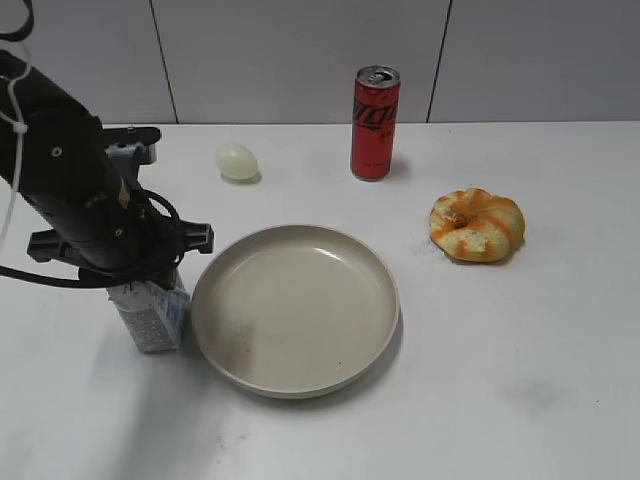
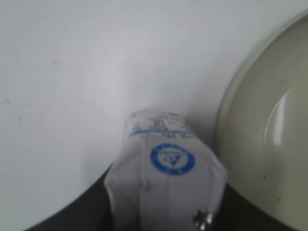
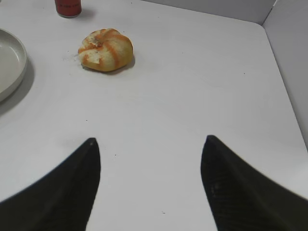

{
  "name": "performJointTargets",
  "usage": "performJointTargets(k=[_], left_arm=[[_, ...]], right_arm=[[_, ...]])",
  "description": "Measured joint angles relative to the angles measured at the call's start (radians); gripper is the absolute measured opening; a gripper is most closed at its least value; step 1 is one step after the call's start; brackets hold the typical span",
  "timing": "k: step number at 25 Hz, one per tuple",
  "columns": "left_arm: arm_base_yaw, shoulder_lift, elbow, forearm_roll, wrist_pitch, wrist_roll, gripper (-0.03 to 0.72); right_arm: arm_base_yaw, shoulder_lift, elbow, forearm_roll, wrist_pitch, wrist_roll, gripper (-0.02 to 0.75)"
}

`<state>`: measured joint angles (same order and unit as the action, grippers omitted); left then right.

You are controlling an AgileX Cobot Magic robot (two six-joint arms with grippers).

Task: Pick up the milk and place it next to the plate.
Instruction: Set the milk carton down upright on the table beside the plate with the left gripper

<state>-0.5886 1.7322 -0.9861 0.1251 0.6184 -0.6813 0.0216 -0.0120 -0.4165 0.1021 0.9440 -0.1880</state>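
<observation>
My left gripper should release the milk: the carton's speckled lower part rests on the tabletop beside the plate, so it would stand.
The milk, a small white carton with blue print and a grey speckled lower part, stands upright on the table just left of the plate. My left gripper reaches down over the carton's top and is shut on it. In the left wrist view the milk fills the space between the dark jaws, and the beige plate lies close on its right. My right gripper is open and empty over bare table. It does not show in the exterior view.
A tall red can stands at the back. A pale egg lies at the back left. An orange-striped bun lies right of the plate and also shows in the right wrist view. The plate's edge shows there too.
</observation>
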Motion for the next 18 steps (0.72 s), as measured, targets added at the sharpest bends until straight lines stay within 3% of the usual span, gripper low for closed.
performJointTargets(k=[5,12,15,18], left_arm=[[0.000,0.000,0.000,-0.002,-0.001,-0.001,0.321],[0.032,-0.070,0.000,-0.011,-0.003,0.024,0.515],[0.116,-0.181,-0.001,-0.040,-0.001,0.118,0.531],[0.251,-0.281,-0.001,-0.141,0.030,0.320,0.536]], right_arm=[[0.000,0.000,0.000,0.000,0.000,0.000,0.497],[0.000,0.000,0.000,0.000,0.000,0.000,0.497],[0.000,0.000,0.000,0.000,0.000,0.000,0.497],[0.000,0.000,0.000,0.000,0.000,0.000,0.497]])
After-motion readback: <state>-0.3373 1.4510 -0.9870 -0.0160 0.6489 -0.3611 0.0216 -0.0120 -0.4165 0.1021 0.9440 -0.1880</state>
